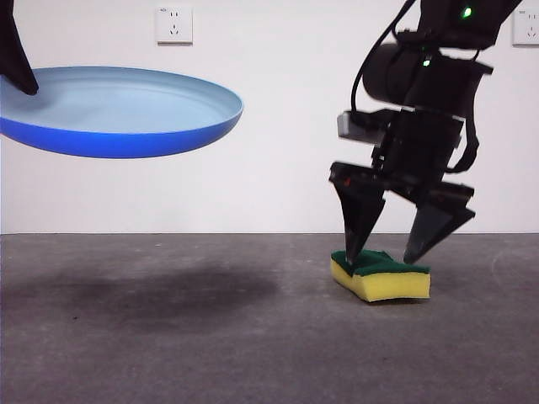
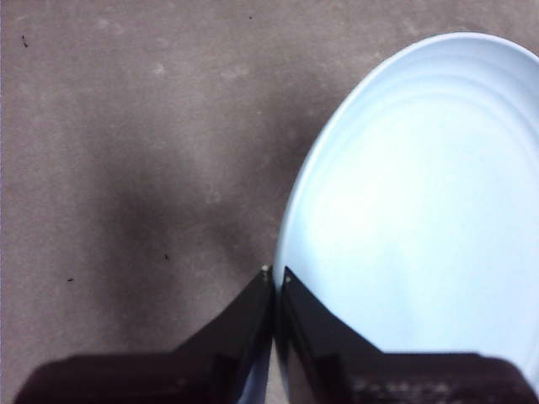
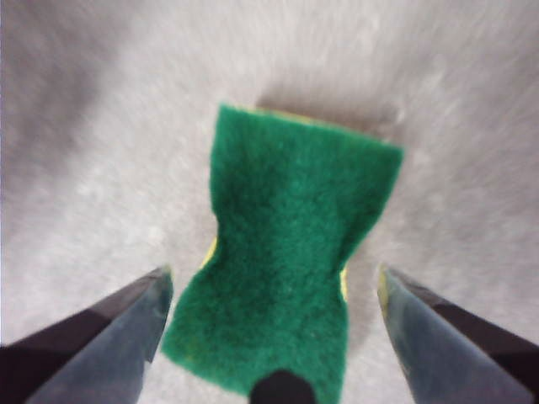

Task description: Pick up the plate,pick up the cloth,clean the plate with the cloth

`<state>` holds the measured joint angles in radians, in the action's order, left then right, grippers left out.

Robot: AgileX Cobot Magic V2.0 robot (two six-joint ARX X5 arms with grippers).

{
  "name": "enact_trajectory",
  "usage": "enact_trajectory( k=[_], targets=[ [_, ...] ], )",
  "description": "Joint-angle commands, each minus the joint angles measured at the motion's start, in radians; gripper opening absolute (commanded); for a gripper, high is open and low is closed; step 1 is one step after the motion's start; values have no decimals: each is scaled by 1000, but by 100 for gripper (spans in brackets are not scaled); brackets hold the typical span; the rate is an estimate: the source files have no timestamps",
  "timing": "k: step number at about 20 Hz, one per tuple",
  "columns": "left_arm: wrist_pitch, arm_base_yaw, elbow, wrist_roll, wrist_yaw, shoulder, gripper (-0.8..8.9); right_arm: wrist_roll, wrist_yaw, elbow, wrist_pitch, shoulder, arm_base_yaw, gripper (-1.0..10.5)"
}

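The cloth should be grabbed next by my right gripper across its narrowed green-topped middle, so that it can wipe the plate clean.
The light-blue plate hangs in the air at the upper left of the front view, nearly level, casting a shadow on the table. My left gripper is shut on the plate's rim; in the front view only its black tip shows at the plate's left edge. The cloth, a yellow sponge with a green top, lies on the table at the right. My right gripper stands open just above it, one jaw on each side of the cloth.
The grey table stretches across the front view before a white wall. Two wall sockets sit high on that wall.
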<state>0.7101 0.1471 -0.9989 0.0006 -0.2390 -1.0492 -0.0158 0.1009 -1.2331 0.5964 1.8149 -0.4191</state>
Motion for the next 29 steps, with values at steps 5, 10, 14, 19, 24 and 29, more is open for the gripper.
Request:
enact_trajectory(
  k=[5,10,14,19,24,29],
  targets=[
    [-6,4,3,12,1,0,-7,8,-7,-1,-13,50,-2,93],
    [-10,4,3,12,23,-5,-7,-4,-28,-1,-13,40,-3,-16],
    [-36,7,3,11,80,-67,-7,15,-21,-2,-14,-92,-43,-16],
    [-111,63,3,-32,80,-184,-7,58,21,-2,-49,-332,-141,-17],
    [-202,195,3,-109,80,-215,-7,98,70,-2,-96,-385,-251,-17],
    [-247,314,3,-164,77,-215,-7,97,22,-2,-112,-298,-309,-17]
  ],
)
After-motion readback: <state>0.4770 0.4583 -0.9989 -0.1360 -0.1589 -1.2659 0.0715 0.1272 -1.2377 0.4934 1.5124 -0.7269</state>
